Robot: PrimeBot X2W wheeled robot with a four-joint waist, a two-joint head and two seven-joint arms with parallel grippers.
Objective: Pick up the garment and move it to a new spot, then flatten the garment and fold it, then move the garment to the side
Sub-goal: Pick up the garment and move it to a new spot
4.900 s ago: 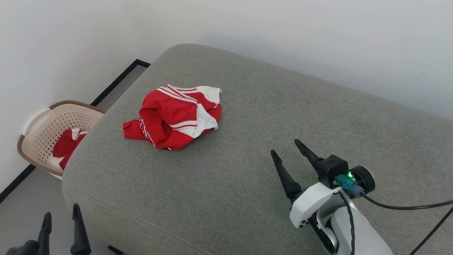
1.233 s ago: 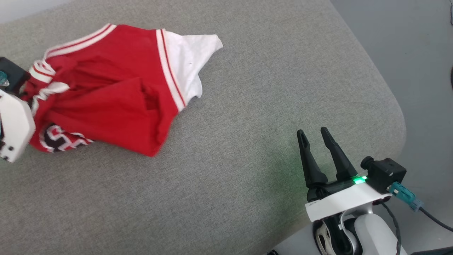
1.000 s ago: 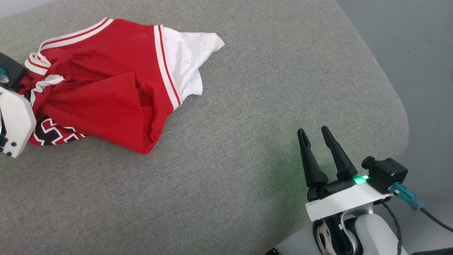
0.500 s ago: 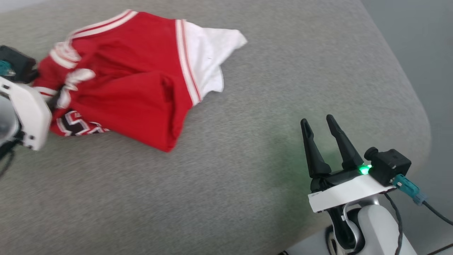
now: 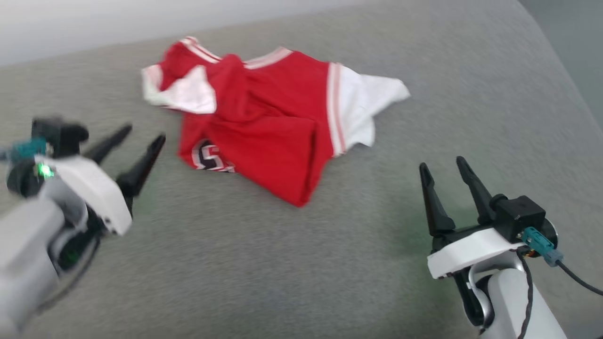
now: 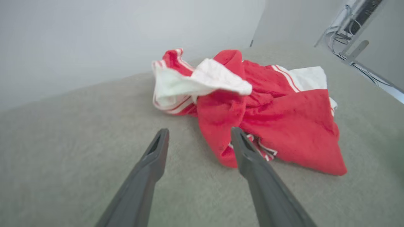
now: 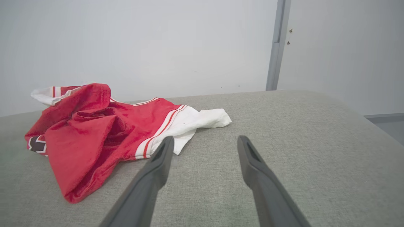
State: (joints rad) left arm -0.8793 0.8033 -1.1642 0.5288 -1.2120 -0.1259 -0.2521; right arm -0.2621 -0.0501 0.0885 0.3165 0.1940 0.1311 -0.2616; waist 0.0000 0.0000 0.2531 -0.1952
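Observation:
The jersey's white sleeve's edge (image 5: pixel 152 85) lies bunched over the jersey's red body (image 5: pixel 243 130). I will pick up that sleeve's edge with my left gripper next, to spread out the crumpled jersey.
The garment (image 5: pixel 268 127), a red jersey with white sleeves and striped trim, lies crumpled on the grey cushion (image 5: pixel 264 263); part of its dark lettering shows at its near left edge. My left gripper (image 5: pixel 143 133) stands open just left of it, clear of the cloth. In the left wrist view the garment (image 6: pixel 277 126) lies just ahead and to the right of my left gripper (image 6: pixel 199 134). My right gripper (image 5: pixel 440 167) is open at the lower right, nothing between its fingers. From the right wrist the garment (image 7: pixel 94 132) sits ahead to the left of the right gripper (image 7: pixel 205 140).
The cushion's rounded right edge drops to a grey floor (image 5: pixel 574 52). A pale wall (image 5: pixel 94 23) runs behind the cushion. A cable (image 5: pixel 579 282) trails from my right wrist. A door frame (image 7: pixel 274 47) stands behind the cushion in the right wrist view.
My left gripper has opened and let go of the garment, then drawn back to its left. The garment now rests crumpled on the cushion. The head camera has shifted; the right gripper stays open.

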